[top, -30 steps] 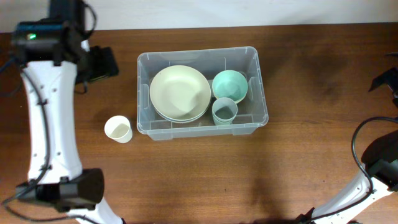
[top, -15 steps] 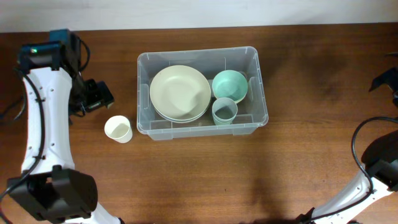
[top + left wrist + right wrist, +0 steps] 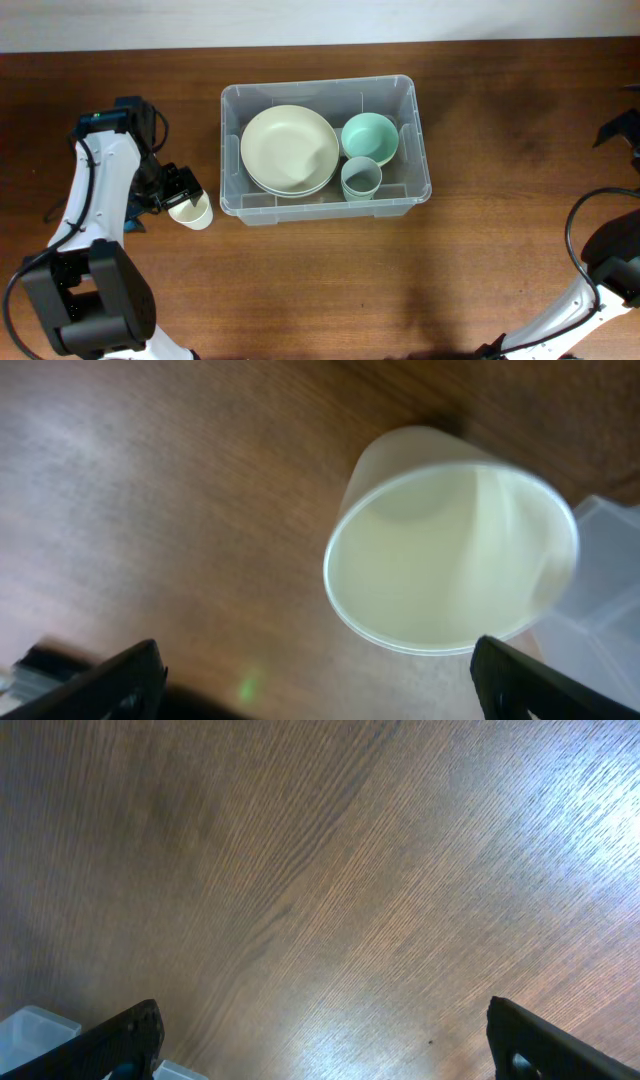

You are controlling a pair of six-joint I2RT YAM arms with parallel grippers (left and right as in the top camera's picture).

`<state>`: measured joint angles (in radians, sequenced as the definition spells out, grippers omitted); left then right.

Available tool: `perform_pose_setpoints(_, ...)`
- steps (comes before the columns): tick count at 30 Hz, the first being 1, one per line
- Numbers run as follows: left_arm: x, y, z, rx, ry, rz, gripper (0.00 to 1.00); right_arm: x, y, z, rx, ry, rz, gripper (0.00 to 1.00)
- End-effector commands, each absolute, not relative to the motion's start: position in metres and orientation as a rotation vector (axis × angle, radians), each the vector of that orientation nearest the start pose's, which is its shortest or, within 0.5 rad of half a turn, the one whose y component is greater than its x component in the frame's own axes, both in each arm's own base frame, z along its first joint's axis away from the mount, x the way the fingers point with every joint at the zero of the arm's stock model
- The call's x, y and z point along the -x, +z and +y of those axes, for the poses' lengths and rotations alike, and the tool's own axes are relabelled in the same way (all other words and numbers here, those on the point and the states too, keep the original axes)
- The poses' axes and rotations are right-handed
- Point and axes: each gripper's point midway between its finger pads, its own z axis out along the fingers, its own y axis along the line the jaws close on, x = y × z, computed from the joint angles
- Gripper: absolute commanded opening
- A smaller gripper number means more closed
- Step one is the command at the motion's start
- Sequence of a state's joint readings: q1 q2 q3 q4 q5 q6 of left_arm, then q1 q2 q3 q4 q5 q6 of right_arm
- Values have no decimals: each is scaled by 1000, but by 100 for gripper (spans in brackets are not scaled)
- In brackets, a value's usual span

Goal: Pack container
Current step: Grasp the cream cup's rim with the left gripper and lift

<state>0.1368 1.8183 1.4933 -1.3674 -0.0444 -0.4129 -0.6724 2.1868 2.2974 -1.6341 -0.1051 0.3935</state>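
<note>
My left gripper grips the cream cup by its rim point(image 3: 177, 213) next, since this leaves the cup's base free to stand in the container point(image 3: 325, 200).
The clear plastic container point(image 3: 325, 200) stands mid-table and holds stacked cream bowls point(image 3: 289, 148), a mint bowl point(image 3: 370, 136) and a teal cup point(image 3: 360, 181). A cream cup point(image 3: 192, 210) stands upright on the table just left of it. My left gripper point(image 3: 170, 192) is low, right beside the cup's left side, fingers wide open. In the left wrist view the cup point(image 3: 450, 555) fills the upper middle, ahead of the open jaws point(image 3: 320, 680), with the container's corner point(image 3: 600, 560) at right. My right gripper point(image 3: 320, 1040) is open over bare wood at the far right.
The wooden table's far edge meets a white wall at the top of the overhead view. A corner of the container point(image 3: 30, 1025) shows at the bottom left of the right wrist view. The right arm's cable loops at the right edge point(image 3: 590, 230).
My left arm has swung down from the far left corner toward the cream cup and now sits right beside it. The cup, the container and the right arm have not moved.
</note>
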Motion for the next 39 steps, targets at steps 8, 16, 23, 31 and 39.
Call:
perform_pose_setpoints(8, -303, 79, 60, 946, 49, 3072, 99, -340, 178, -246, -1556, 139, 2636, 99)
perform_pose_setpoints(16, -305, 65, 61, 936, 45, 3055, 95, -340, 178, -246, -1556, 139, 2636, 99)
perform_pose_setpoints(23, -309, 64, 62, 918, 41, 3044, 25, -340, 178, -246, -1556, 140, 2637, 99)
perform_pose_setpoints(31, -314, 64, 63, 913, 37, 3025, 1, -340, 178, -246, -1556, 139, 2636, 99)
perform_pose_setpoints(39, -338, 83, 82, 975, 14, 2902, 1, -340, 178, -246, -1556, 139, 2636, 99)
